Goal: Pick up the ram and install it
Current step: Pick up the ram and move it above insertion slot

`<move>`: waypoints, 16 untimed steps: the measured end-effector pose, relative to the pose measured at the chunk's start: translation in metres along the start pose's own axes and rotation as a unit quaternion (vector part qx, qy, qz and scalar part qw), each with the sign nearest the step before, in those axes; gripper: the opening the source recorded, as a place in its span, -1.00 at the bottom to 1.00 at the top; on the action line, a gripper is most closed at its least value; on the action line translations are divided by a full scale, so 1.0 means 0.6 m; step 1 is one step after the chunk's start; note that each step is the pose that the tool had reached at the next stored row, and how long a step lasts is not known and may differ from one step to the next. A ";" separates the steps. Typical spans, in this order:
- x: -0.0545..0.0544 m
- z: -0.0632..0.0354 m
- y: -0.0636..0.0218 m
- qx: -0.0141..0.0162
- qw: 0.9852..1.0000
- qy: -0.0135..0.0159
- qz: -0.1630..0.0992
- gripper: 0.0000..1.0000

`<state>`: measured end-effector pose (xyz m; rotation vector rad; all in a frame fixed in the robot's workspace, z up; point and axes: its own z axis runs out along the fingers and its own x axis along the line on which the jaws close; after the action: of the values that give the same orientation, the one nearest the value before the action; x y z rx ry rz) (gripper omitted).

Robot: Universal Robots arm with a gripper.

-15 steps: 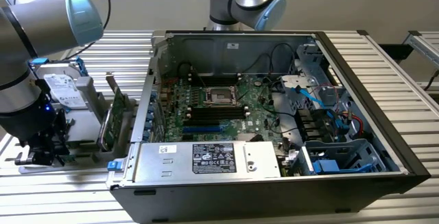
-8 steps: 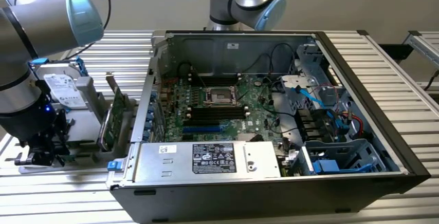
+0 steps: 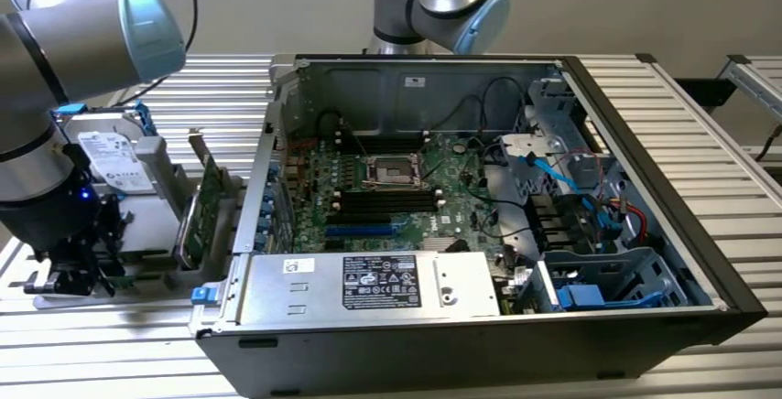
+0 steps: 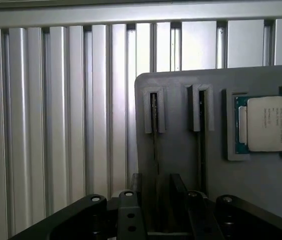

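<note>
The robot's gripper will grab the ram by its top edge (image 4: pixel 155 160) next, so the ram's contact edge stays free to go into a memory slot.
The ram (image 4: pixel 154 116) stands on edge in a narrow slot of the grey holder (image 4: pixel 180 150), and I see it end-on as a thin strip. My gripper (image 4: pixel 156 189) hangs right over that slot. Its two dark fingers (image 4: pixel 137 192) stand apart on either side of the strip's line and close on nothing. In the exterior view my gripper (image 3: pixel 76 280) is low over the holder (image 3: pixel 146 275) at the exterior view's left, beside the open computer case (image 3: pixel 416 79). Black memory slots (image 3: pixel 385 200) lie on the motherboard inside the case.
A silver CPU chip (image 4: pixel 272 124) lies in a pocket of the holder near a second narrow slot (image 4: pixel 201 115). A hard drive (image 3: pixel 110 156) and a green expansion card (image 3: pixel 200 221) stand on the holder. The power supply (image 3: pixel 366 285) fills the case's front. Another arm (image 3: pixel 434 1) stands behind.
</note>
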<state>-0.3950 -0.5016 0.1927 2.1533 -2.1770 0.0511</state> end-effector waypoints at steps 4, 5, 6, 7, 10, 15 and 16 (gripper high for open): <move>0.000 0.000 -0.004 0.000 1.000 0.000 0.000 -0.28; 0.000 0.000 -0.004 0.000 1.000 0.000 0.000 -0.28; 0.000 0.000 -0.004 0.000 1.000 0.000 0.000 -0.28; 0.000 0.000 -0.004 0.000 1.000 0.000 0.000 -0.28; 0.000 0.000 -0.005 0.000 1.000 0.000 0.000 -0.28; 0.000 0.000 -0.005 0.000 1.000 0.000 0.002 -0.58; 0.000 0.000 -0.005 0.000 1.000 0.000 0.003 -0.58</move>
<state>-0.3923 -0.5016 0.1927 2.1475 -2.1826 0.0505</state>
